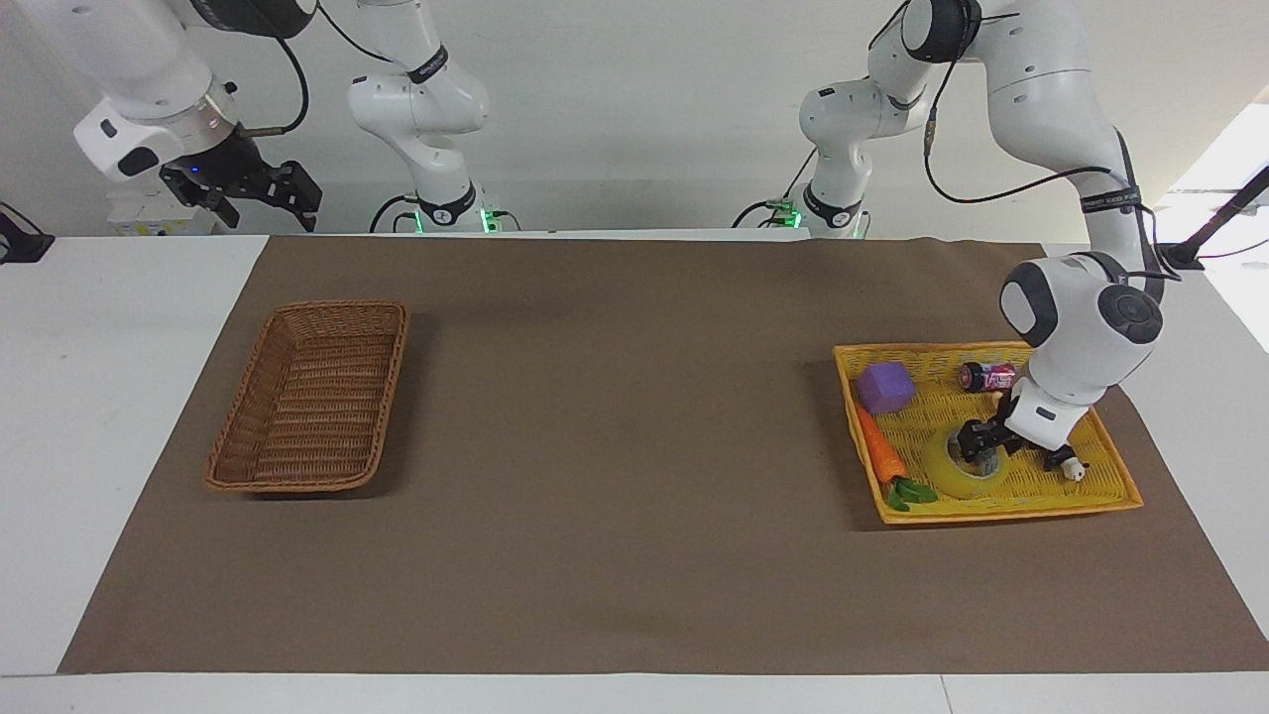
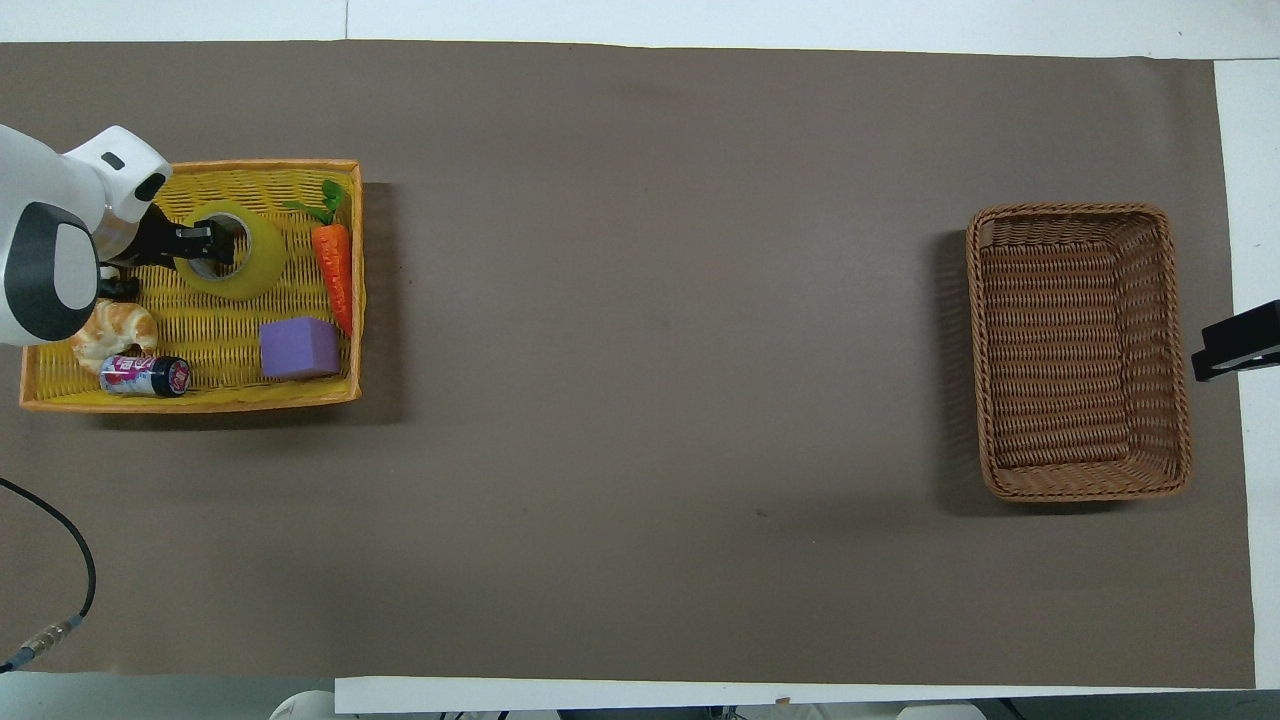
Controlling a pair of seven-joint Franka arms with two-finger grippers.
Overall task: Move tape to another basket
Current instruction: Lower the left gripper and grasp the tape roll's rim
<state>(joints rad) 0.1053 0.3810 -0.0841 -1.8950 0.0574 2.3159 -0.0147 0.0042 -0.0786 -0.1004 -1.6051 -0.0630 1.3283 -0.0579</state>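
The tape is wide across its whole roll (image 2: 259,269), so my left gripper will next grab the tape's narrow side (image 2: 194,248) beside its open core to move the tape.
The tape (image 1: 942,474) lies flat in the bright yellow tray (image 1: 1001,513) at the left arm's end of the table; it also shows in the overhead view (image 2: 258,272). My left gripper (image 1: 978,450) is low over the tape, open, with its fingers at the roll's core and rim (image 2: 213,243). The brown wicker basket (image 1: 390,397) stands empty at the right arm's end (image 2: 1177,350). My right gripper (image 1: 260,193) waits raised and open, beside the basket's end of the table (image 2: 1235,342).
The yellow tray (image 2: 200,402) also holds a purple cube (image 2: 298,348), a carrot (image 2: 335,265), a croissant (image 2: 112,330), a small can (image 2: 145,376) and a panda toy (image 1: 1066,463). A brown mat (image 1: 634,446) covers the table between tray and basket.
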